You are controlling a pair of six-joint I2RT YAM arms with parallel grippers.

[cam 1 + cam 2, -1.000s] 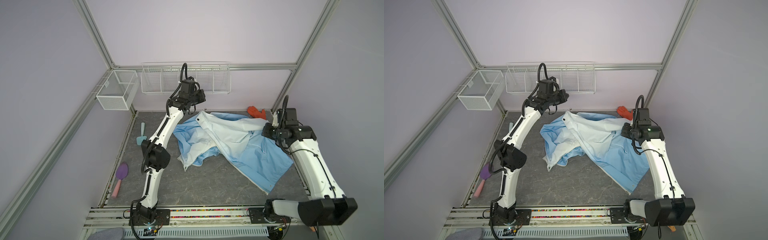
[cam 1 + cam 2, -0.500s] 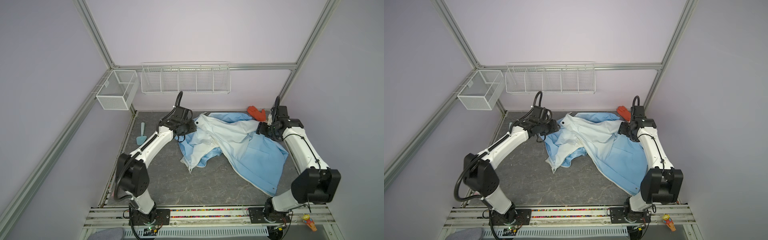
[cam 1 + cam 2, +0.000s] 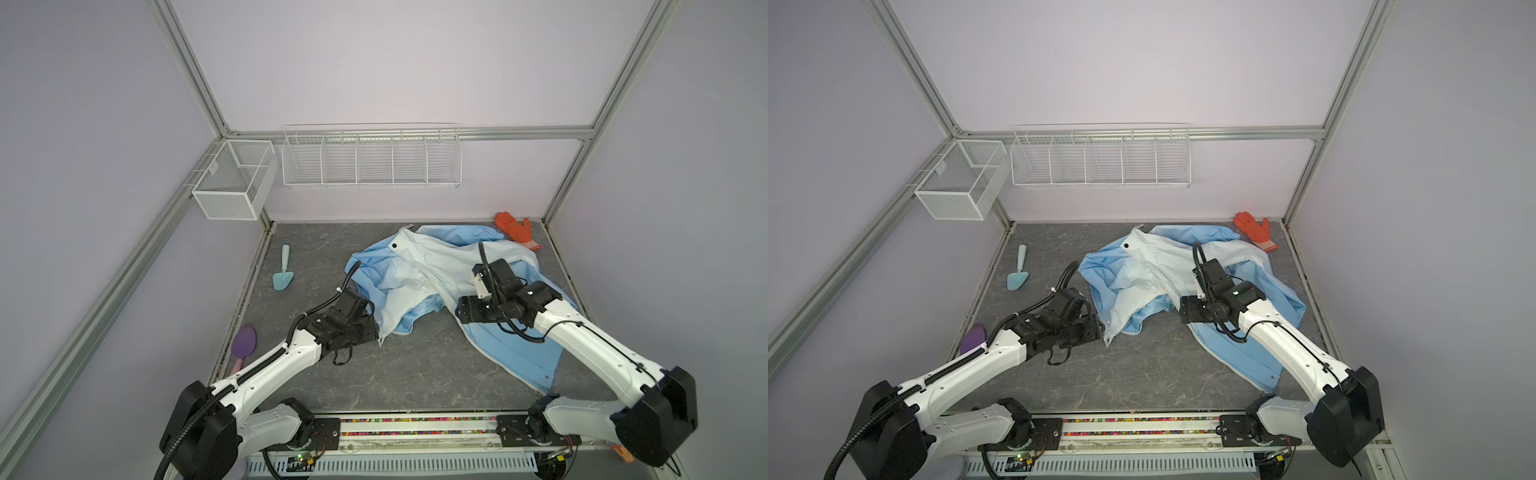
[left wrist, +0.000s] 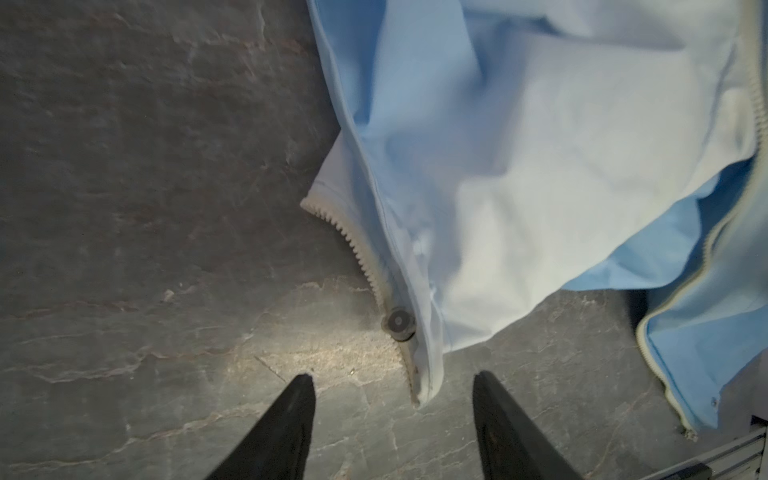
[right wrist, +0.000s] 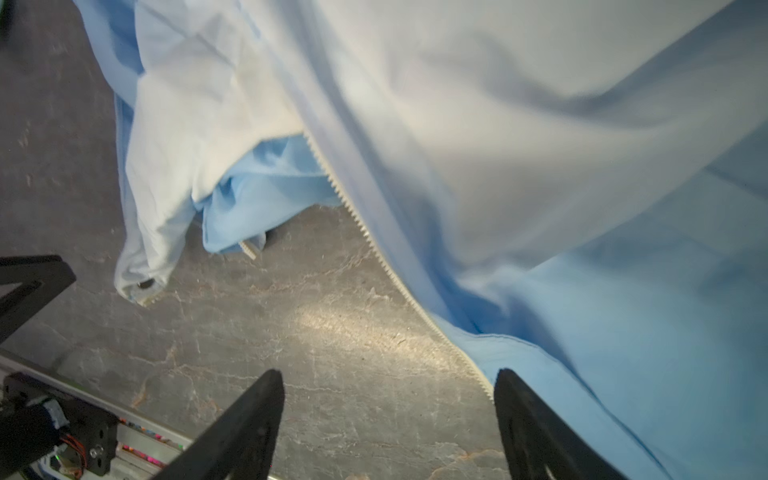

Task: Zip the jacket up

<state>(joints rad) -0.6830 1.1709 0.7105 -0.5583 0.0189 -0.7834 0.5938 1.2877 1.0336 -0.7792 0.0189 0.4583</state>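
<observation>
The whitish front panel needs to turn back to spread the jacket. My left gripper should grab the panel by its near snap corner next.
The light-blue jacket lies crumpled and unzipped on the grey table, its two front edges apart. My left gripper is open, low at the near corner of the whitish front panel. That corner, with zipper teeth and a black snap, reaches between the fingers without being gripped. My right gripper is open above the table beside the other zipper edge. One of its fingers lies over the blue cloth. No zipper slider shows.
An orange glove lies at the back right corner. A teal trowel and a purple brush lie along the left edge. Wire baskets hang on the walls. The arms' base rail runs along the front.
Both grippers went from shut to open and let the jacket go. Both arms came down from the back toward the front, and the cloth settled flatter on the table.
</observation>
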